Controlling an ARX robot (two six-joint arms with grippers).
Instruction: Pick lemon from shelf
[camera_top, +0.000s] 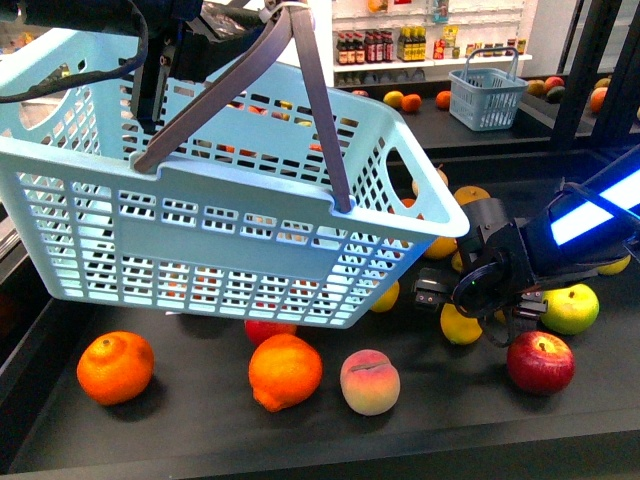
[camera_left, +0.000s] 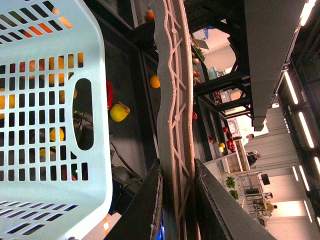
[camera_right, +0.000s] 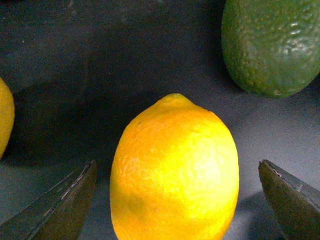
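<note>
The lemon will go from the shelf into the light-blue basket, so my right gripper will next grab the lemon's rounded middle to pick it.
In the right wrist view the lemon, bright yellow and oval, lies on the shelf's dark deck. My right gripper is open, one finger on each side of the lemon, neither touching it. In the front view that gripper sits low over the shelf, right above a yellow fruit. My left gripper is shut on the grey basket handle. It holds the light-blue basket tilted above the deck.
Two oranges, a peach, a red apple and a yellow-green apple lie on the deck. An avocado lies just beyond the lemon. Another blue basket stands on the far shelf.
</note>
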